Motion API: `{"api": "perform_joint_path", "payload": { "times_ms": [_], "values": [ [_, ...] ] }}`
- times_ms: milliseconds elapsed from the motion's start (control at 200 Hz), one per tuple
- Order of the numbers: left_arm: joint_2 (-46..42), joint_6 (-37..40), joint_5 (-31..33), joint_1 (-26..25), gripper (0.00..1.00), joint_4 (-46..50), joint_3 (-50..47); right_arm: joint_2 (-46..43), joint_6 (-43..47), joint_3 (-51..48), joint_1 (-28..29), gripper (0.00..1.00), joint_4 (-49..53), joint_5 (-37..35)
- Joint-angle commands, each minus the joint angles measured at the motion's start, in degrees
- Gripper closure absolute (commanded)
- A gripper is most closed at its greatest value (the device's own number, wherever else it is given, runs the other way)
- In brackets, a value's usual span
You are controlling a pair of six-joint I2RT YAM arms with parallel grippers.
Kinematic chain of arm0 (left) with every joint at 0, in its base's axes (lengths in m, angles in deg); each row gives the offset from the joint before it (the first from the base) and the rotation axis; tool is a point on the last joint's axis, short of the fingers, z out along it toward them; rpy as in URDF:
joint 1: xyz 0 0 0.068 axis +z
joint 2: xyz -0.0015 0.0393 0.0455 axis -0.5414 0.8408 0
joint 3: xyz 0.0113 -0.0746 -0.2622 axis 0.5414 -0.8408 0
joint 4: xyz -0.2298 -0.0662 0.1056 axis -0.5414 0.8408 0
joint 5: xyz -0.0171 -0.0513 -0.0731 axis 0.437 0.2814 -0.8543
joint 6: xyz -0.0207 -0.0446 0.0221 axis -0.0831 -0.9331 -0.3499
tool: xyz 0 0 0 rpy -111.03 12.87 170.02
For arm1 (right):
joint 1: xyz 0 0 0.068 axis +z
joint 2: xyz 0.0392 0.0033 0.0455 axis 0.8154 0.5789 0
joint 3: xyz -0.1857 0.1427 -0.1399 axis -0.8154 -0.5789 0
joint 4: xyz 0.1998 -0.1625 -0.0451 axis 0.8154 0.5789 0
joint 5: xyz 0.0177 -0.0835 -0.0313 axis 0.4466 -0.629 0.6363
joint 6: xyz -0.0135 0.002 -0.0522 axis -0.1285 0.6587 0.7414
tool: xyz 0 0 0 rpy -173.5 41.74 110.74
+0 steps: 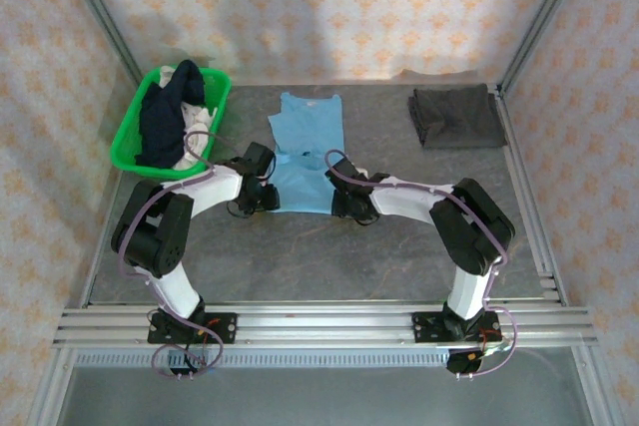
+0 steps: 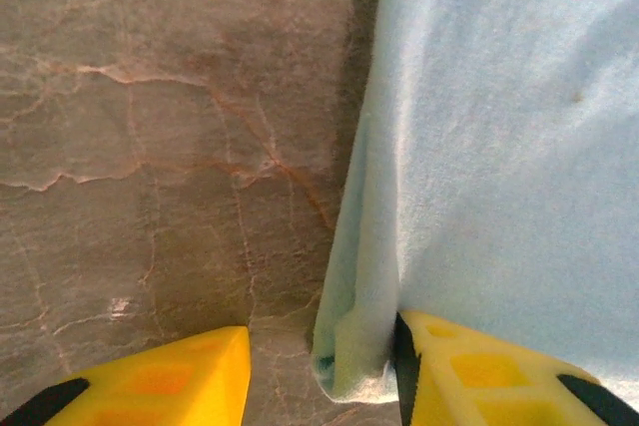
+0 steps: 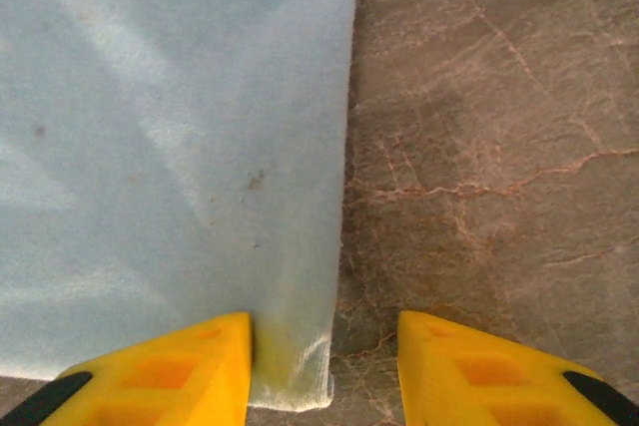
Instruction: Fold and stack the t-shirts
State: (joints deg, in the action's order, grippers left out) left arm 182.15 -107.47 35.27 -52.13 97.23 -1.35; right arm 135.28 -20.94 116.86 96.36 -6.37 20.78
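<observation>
My left gripper needs to fold the hem of the light blue t-shirt [image 1: 305, 152] over toward the collar, so next it should grab the t-shirt by its near folded corner [image 1: 276, 209].
A light blue t-shirt [image 1: 305, 152] lies flat in a narrow folded strip at the table's middle, collar toward the back. My left gripper [image 1: 268, 197] sits at its near left corner and my right gripper [image 1: 344, 203] at its near right corner. In the left wrist view the left gripper [image 2: 324, 381] is open; the shirt's folded corner [image 2: 359, 336] rests between the yellow fingers [image 2: 160, 376], against the right one. In the right wrist view the right gripper [image 3: 324, 371] is open, with the shirt's corner [image 3: 295, 366] beside its left finger [image 3: 160, 376]. A dark grey t-shirt [image 1: 456, 117] lies folded at the back right.
A green plastic basket [image 1: 130, 139] at the back left holds a navy shirt [image 1: 165, 112] and white cloth [image 1: 195, 137]. Metal rails [image 1: 319, 326] run along the near edge. Bare marbled table [image 1: 329, 256] lies between the arms' bases and the blue shirt.
</observation>
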Motion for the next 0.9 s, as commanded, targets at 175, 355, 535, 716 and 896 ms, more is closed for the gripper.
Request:
{"api": "perform_joint_path", "payload": {
  "times_ms": [175,355,535,716,896],
  "values": [
    [1.8,-2.0,-6.4,0.1,0.77,-6.6,-3.1,2.6,-1.8,1.6,0.8,0.73,-1.3,0.4],
    [-0.1,-2.4,-8.9,0.0,0.91,-8.1,-3.9,1.6,-2.5,1.8,0.7,0.82,-2.3,1.1],
    [-2.5,-2.0,-8.7,0.0,1.00,-6.5,-4.6,-0.8,-2.8,0.4,0.8,1.00,-2.2,0.9],
    [-8.4,-1.5,-7.1,-0.1,1.00,-3.3,-7.1,-7.1,-2.9,-2.5,0.8,1.00,2.1,-2.5],
    [-17.0,-1.9,-5.6,-2.0,1.00,1.1,-11.1,-16.3,-2.7,-10.3,2.0,1.00,2.2,2.2]
  ]
}}
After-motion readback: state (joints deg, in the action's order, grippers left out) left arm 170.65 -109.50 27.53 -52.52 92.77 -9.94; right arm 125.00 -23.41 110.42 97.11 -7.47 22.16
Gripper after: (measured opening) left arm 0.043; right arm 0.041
